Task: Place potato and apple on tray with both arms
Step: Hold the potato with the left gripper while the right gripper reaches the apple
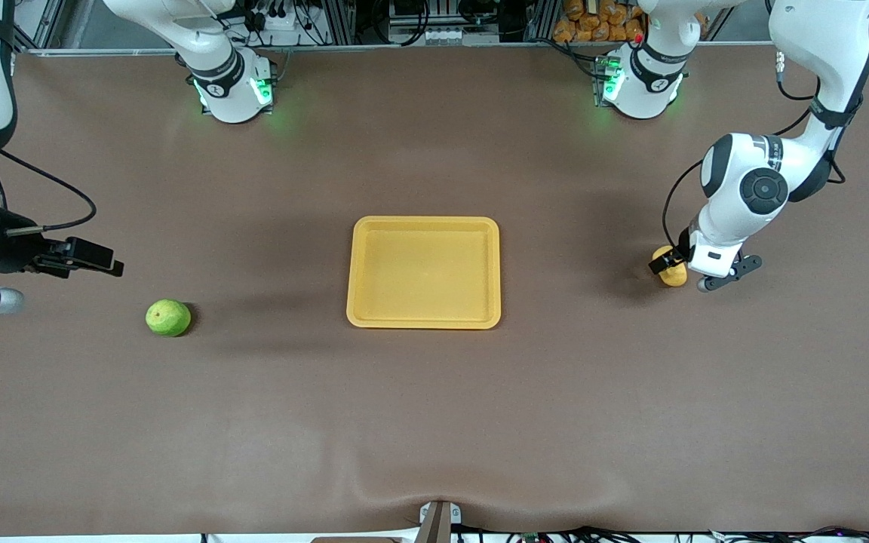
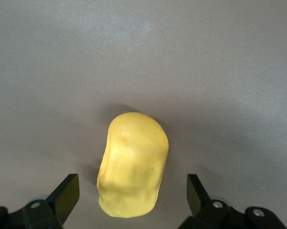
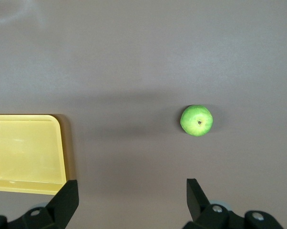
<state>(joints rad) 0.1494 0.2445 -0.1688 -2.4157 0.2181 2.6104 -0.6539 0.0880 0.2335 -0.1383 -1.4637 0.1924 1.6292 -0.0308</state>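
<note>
The fingers of my left gripper reach down beside the potato's body (image 1: 673,275) (image 2: 130,174), so it is time to close them on the potato.
The yellow tray (image 1: 423,222) lies mid-table and holds nothing. The yellow-orange potato (image 1: 676,277) lies on the table toward the left arm's end. My left gripper (image 1: 674,269) is low over it and open. In the left wrist view the potato (image 2: 134,162) sits between the spread fingers (image 2: 65,195), and neither touches it. The green apple (image 1: 168,317) lies toward the right arm's end. My right gripper (image 1: 106,264) is up in the air beside it, open and empty. The right wrist view shows the apple (image 3: 196,120) and a corner of the tray (image 3: 24,148).
The brown table mat (image 1: 434,422) spreads wide around the tray. Both arm bases (image 1: 234,87) stand along the table's edge farthest from the front camera. Cables and crates lie past that edge.
</note>
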